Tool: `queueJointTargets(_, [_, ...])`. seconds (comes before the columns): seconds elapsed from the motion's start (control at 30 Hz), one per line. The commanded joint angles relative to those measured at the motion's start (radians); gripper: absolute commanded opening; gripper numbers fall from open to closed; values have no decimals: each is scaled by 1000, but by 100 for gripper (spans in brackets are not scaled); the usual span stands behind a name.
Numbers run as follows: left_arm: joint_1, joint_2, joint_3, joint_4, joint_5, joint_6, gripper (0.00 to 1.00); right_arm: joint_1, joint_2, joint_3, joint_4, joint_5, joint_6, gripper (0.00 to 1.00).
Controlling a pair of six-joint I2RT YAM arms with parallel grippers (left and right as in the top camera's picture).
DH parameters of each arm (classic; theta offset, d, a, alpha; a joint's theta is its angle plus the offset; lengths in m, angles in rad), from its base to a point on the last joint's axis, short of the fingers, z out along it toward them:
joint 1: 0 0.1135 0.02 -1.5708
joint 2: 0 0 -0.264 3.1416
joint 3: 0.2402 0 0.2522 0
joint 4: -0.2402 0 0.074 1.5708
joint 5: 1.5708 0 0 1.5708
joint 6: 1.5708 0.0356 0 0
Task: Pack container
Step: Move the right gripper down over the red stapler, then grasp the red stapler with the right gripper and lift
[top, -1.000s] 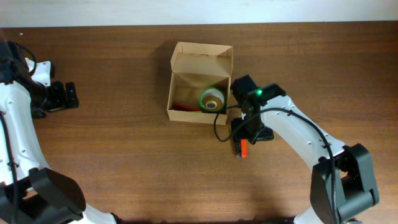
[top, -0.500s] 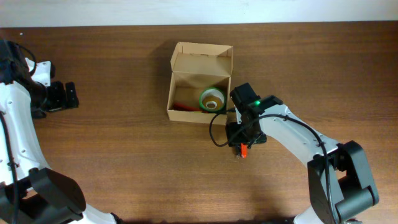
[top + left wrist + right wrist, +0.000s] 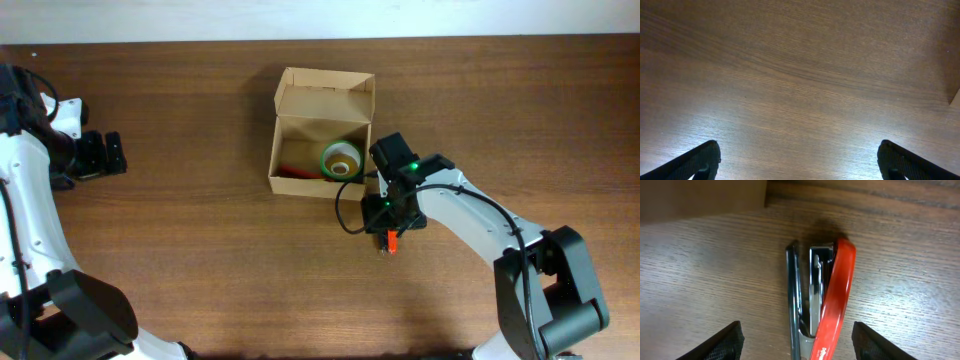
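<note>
My right gripper grabs the stapler [image 3: 822,300] across its red and dark sides near one end next, which leaves the other end free to enter the container lengthwise.
The container [image 3: 300,185] is a brown cardboard box at the table's middle, its flap lid [image 3: 325,92] open toward the back. Inside lie a green tape roll [image 3: 340,159] and something red at the left [image 3: 291,168]. A red and metal stapler [image 3: 822,300] lies on its side on the table just right of the box's front corner; it also shows in the overhead view [image 3: 391,240]. My right gripper [image 3: 797,342] is open with a finger on each side of the stapler, not touching it. My left gripper [image 3: 797,162] is open over bare wood at the far left.
The box's front wall [image 3: 700,197] fills the top left of the right wrist view. The right arm's black cable [image 3: 348,212] loops in the air above the gripper. The left arm [image 3: 30,180] runs along the table's left edge.
My right gripper has moved left and down over the stapler, now covering most of it from above. The left arm, the box and its contents have not moved.
</note>
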State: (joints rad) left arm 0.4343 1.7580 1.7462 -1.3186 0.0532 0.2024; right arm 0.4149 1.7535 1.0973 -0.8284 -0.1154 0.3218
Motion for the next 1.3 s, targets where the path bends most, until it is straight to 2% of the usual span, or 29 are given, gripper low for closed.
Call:
queueJointTargets(0.0, [3,-10,-1,2,11,16,100,3,5,-44,11,-5,27,71])
queueJointTargets(0.53, [3,-10,-1,2,11,16,100,3,5,-78,59,73,34,72])
queueJointTargets(1.13, [3,-10,-1,2,11,16,100,3,5,-150,109,75,54,73])
queueJointTargets(1.27, [3,-10,-1,2,11,16,100,-2,5,-150,111,79,81,68])
